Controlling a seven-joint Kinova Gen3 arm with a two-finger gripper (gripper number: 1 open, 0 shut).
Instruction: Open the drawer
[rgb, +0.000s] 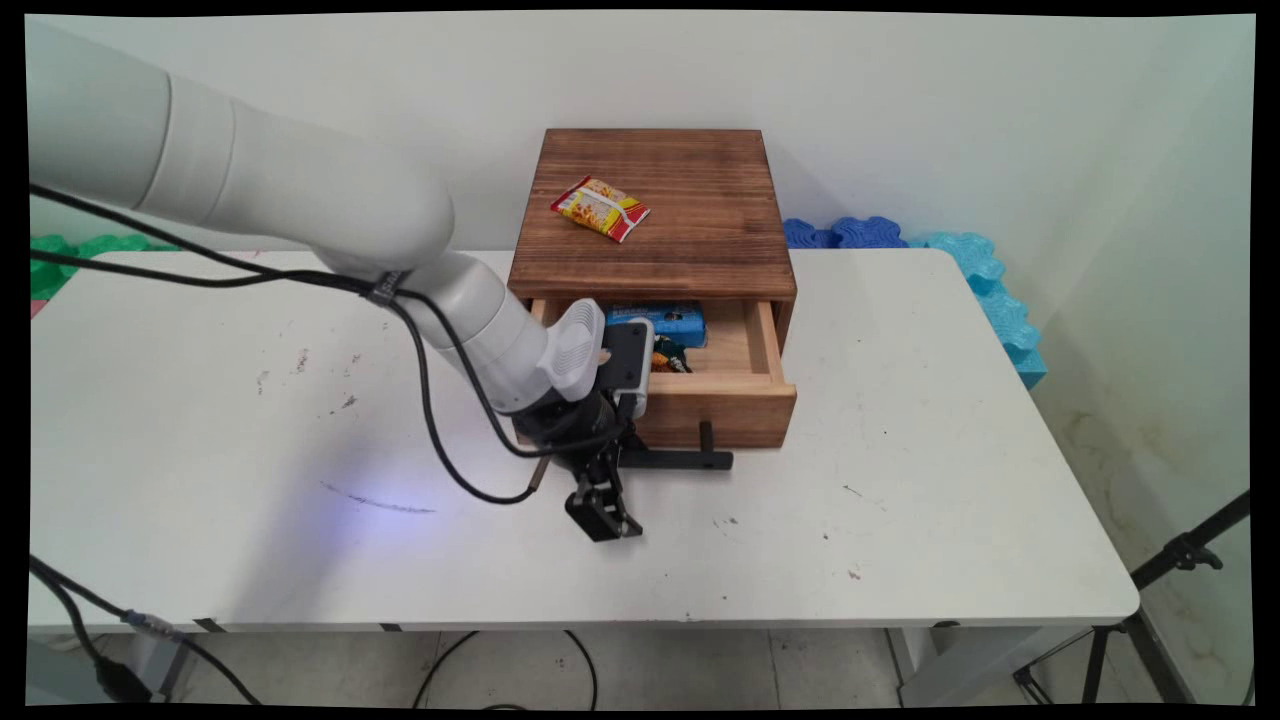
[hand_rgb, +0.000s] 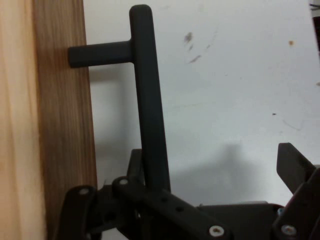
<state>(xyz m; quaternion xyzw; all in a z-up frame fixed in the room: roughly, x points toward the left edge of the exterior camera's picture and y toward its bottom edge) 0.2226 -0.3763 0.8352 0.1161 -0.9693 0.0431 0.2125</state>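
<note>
The robot's gripper should next keep its finger hooked behind the black bar handle (rgb: 680, 460) to pull the wooden drawer (rgb: 750, 416) further open.
A dark wooden box (rgb: 655, 205) stands at the back of the white table (rgb: 950, 420), its light-wood drawer (rgb: 715, 400) pulled out. A black bar handle (rgb: 680, 460) (hand_rgb: 150, 100) juts from the drawer front. My gripper (rgb: 604, 522) (hand_rgb: 212, 155) points down at the table by the handle's left end. It is open, and in the hand view the bar runs between the fingers, close to the left one; the right finger (hand_rgb: 295, 170) stands far off. Inside the drawer lie a blue packet (rgb: 660, 322) and a dark packet (rgb: 670, 356). A yellow-red snack packet (rgb: 600, 208) rests on the box top.
Blue foam pieces (rgb: 850, 232) and cyan ones (rgb: 995, 290) lie behind the table's right side, green foam (rgb: 70, 255) at the back left. A black tripod (rgb: 1180, 555) stands off the right front corner. Black cables hang from the arm over the table.
</note>
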